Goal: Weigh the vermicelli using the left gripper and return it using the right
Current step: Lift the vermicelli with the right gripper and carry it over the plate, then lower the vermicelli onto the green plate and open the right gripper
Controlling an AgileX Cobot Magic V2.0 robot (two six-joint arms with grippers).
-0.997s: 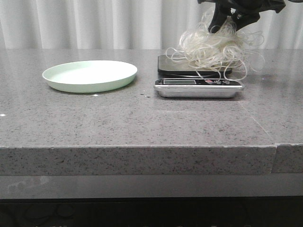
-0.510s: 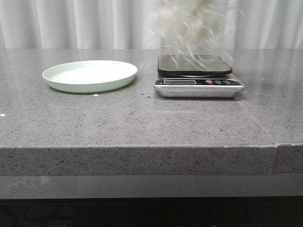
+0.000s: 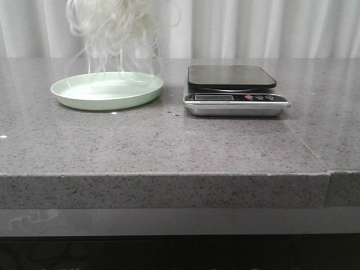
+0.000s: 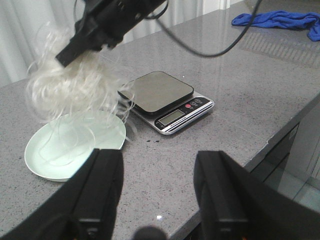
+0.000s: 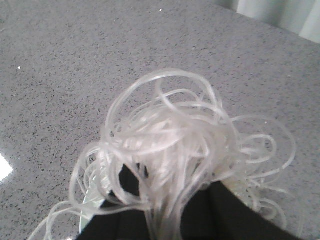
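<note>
I need to keep holding the vermicelli (image 3: 112,25) with my right gripper, because it hangs above the pale green plate in the front view. I should lower my right gripper about 7 cm first, then open it to let the vermicelli go onto the plate.
The vermicelli (image 3: 112,25), a fluffy tangle of thin white strands, hangs blurred above the pale green plate (image 3: 76,97), with loose ends trailing down to it. My right gripper is above the top of the front view. In the left wrist view it (image 4: 69,54) is shut on the top of the vermicelli (image 4: 65,95) over the plate (image 4: 37,157). In the right wrist view the strands (image 5: 175,140) cover its black fingers (image 5: 130,220). My left gripper (image 4: 157,185) is open and empty, held over the table's front part. The scale (image 3: 236,98) has nothing on its platform.
The scale (image 4: 165,100) stands to the right of the plate, close beside it. A blue cloth (image 4: 280,20) lies far off on the table. The table's front edge (image 3: 169,175) runs across the front view.
The vermicelli was lifted off the scale and carried left, from above the scale to above the plate. The scale platform is now bare.
</note>
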